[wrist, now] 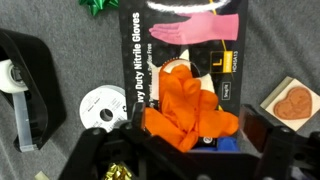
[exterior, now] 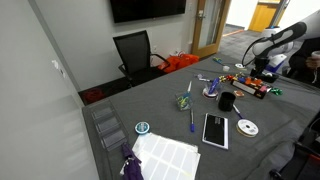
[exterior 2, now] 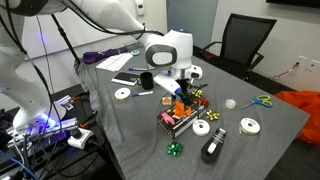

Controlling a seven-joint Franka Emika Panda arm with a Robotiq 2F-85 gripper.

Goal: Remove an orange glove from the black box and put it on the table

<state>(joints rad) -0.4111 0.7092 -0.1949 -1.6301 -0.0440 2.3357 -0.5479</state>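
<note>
My gripper closes on the orange glove next, since in the wrist view the glove bulges up between both fingers, which are down at the box.
The orange glove (wrist: 190,105) bulges out of the opening of the black box (wrist: 185,35), which is printed "Heavy Duty Nitrile Gloves" and lies flat on the dark grey table (wrist: 60,40). My gripper (wrist: 195,135) is open, with one finger on each side of the glove bunch, a little above the box. In both exterior views the gripper (exterior 2: 180,97) (exterior: 262,72) hangs over the box (exterior 2: 181,121) amid small items on the table (exterior 2: 130,125) (exterior: 150,100). A bit of orange shows under the fingers (exterior 2: 180,107).
A black tape dispenser (wrist: 28,85), a white tape roll (wrist: 100,108), a green bow (wrist: 97,6) and a brown stamp-like block (wrist: 293,100) lie close around the box. A black mug (exterior: 227,101), an office chair (exterior: 135,50) and a larger orange fabric heap (exterior: 180,62) stand farther off.
</note>
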